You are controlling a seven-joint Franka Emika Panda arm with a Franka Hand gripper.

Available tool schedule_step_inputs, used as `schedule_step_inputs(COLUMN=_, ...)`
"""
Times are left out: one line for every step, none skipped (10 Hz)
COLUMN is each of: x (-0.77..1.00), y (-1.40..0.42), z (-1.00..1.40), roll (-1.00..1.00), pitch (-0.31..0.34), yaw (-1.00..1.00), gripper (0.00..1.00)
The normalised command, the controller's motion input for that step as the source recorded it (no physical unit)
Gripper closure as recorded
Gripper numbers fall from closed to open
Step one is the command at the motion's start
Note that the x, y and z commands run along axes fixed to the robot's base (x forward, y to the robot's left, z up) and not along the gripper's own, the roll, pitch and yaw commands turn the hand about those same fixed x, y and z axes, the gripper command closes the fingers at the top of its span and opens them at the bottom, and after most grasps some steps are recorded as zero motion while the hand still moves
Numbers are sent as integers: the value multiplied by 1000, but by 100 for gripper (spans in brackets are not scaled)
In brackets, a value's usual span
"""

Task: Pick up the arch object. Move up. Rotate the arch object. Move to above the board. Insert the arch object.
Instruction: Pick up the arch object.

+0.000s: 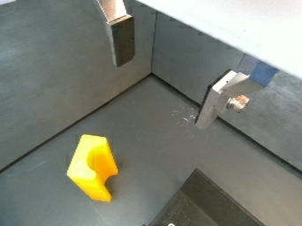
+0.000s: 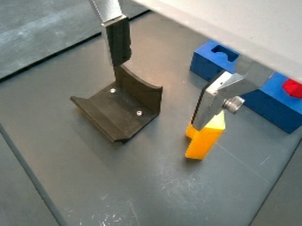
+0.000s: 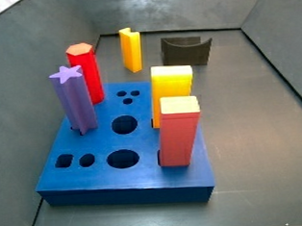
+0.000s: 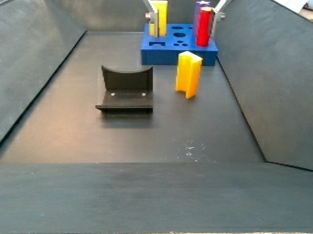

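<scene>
I need to lift and rotate the arch object for the board [image 3: 112, 175], so next I should pick it up with my gripper by its top end [image 3: 130, 33].
The arch object [image 4: 188, 73] is a slim orange-yellow piece with a notch in one side. It stands upright on the dark floor between the fixture [image 4: 126, 89] and the board [image 4: 180, 47]. It shows in both wrist views [image 1: 92, 168] [image 2: 203, 139] and in a side view [image 3: 129, 49]. The gripper [image 1: 165, 93] [image 2: 158, 95] is open and empty, above the floor, with nothing between its fingers. In a wrist view one fingertip [image 2: 207, 104] overlaps the arch's top. The gripper's fingers show at the top of one side view. The blue board [image 3: 112, 175] has round and shaped holes.
On the board stand a red hexagonal peg [image 3: 84, 76], a purple star peg [image 3: 73, 100], a thick yellow block [image 3: 171, 83] and a red-orange square block [image 3: 179, 131]. The dark fixture [image 2: 118, 110] stands near the arch. Grey walls enclose the floor.
</scene>
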Motion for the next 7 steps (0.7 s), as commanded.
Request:
schedule_step_inputs(x=0, y=-71, z=-3, roll=0, pitch=0, yaw=0, gripper=0)
schedule_step_inputs(x=-237, y=-429, z=-260, roll=0, pitch=-117, yaw=286, gripper=0)
schedule_step_inputs(x=-231, y=-629, z=-289, roll=69, pitch=-54, yaw=569, gripper=0)
schedule_step_inputs(x=-209, y=-566, z=-383, roll=101, pitch=-9, yaw=654, gripper=0)
schedule_step_inputs(x=-143, y=-437, z=-469, roll=99, pitch=0, yaw=769, gripper=0)
schedule_step_inputs(x=-129, y=-429, z=-494, roll=101, pitch=-7, yaw=780, gripper=0)
schedule_step_inputs(x=-191, y=-309, z=-640, roll=113, pitch=-87, yaw=814, gripper=0)
